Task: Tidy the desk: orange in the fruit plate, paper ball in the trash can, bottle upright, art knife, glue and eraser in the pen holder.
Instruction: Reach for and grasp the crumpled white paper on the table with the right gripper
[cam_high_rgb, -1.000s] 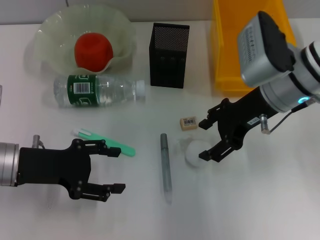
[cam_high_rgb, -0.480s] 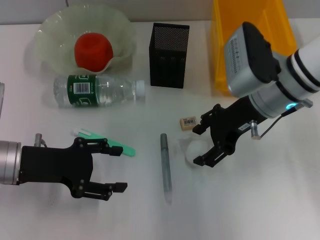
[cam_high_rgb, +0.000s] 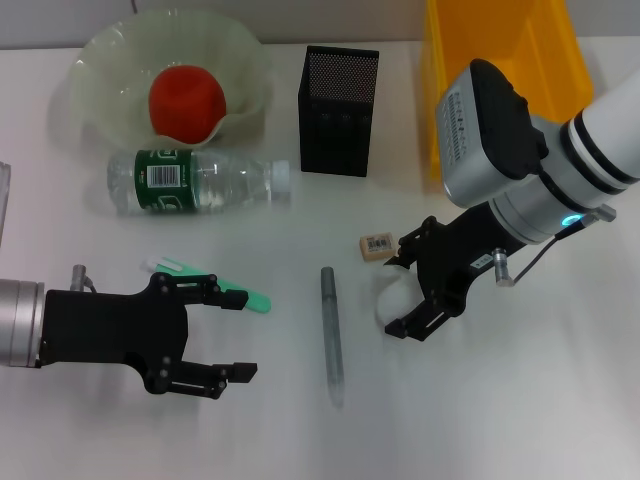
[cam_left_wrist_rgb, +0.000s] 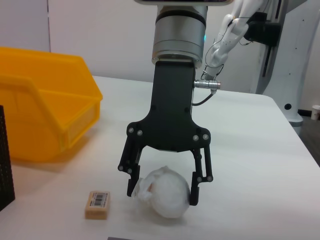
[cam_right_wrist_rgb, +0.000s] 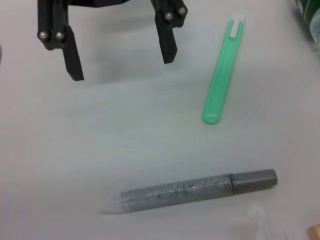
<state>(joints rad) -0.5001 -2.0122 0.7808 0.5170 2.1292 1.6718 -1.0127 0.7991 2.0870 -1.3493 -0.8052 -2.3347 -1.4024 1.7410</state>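
My right gripper should close on the ball now, because my fingertips are standing around the white paper ball (cam_high_rgb: 389, 298).
My right gripper (cam_high_rgb: 400, 290) is down at the table, open, its fingers straddling the white paper ball (cam_high_rgb: 389, 298). The left wrist view shows the right gripper (cam_left_wrist_rgb: 163, 195) with a fingertip close on each side of the paper ball (cam_left_wrist_rgb: 167, 192). The beige eraser (cam_high_rgb: 377, 246) lies just beside it. The silver glue stick (cam_high_rgb: 332, 335) and green art knife (cam_high_rgb: 222, 292) lie on the table. My left gripper (cam_high_rgb: 241, 336) hangs open and empty by the knife. The bottle (cam_high_rgb: 200, 182) lies on its side. The orange (cam_high_rgb: 186, 100) sits in the fruit plate (cam_high_rgb: 100, 60).
The black mesh pen holder (cam_high_rgb: 338, 97) stands at the back centre. The yellow trash can (cam_high_rgb: 500, 60) is at the back right, behind my right arm. The right wrist view shows the glue (cam_right_wrist_rgb: 195, 192) and knife (cam_right_wrist_rgb: 223, 75) lying apart.
My right gripper has moved left and down over the paper ball, which now sits between its fingers. The left gripper has barely shifted.
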